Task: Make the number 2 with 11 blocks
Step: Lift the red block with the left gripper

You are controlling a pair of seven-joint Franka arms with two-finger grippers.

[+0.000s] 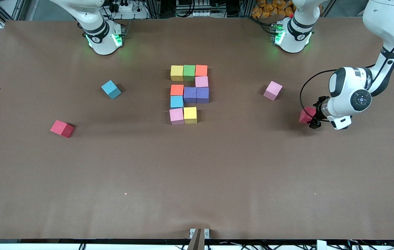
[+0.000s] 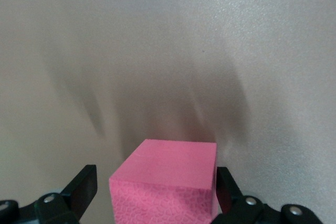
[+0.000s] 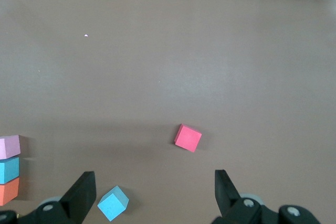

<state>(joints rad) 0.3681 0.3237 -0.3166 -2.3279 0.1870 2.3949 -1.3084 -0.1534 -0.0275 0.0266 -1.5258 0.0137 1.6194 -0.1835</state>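
In the left wrist view the fingertips are on either side of the red block. My left gripper should close on the block now.
The number 2 (image 1: 189,93) lies mid-table, built of several blocks: yellow, green and orange in its row nearest the bases, then pink, orange, two purple, cyan, and a pink and yellow pair nearest the camera. My left gripper (image 1: 310,119) is low at the table toward the left arm's end. It is open, with a red block (image 1: 306,114) between its fingers (image 2: 84,187); this block (image 2: 168,177) fills most of the gap. My right gripper (image 3: 155,192) hangs open and empty, high over a loose cyan block (image 3: 113,202).
Loose on the table lie a pink block (image 1: 272,90) near the left gripper, a cyan block (image 1: 111,89) and another red block (image 1: 62,128) toward the right arm's end. The brown table (image 1: 197,180) is bare toward the front camera.
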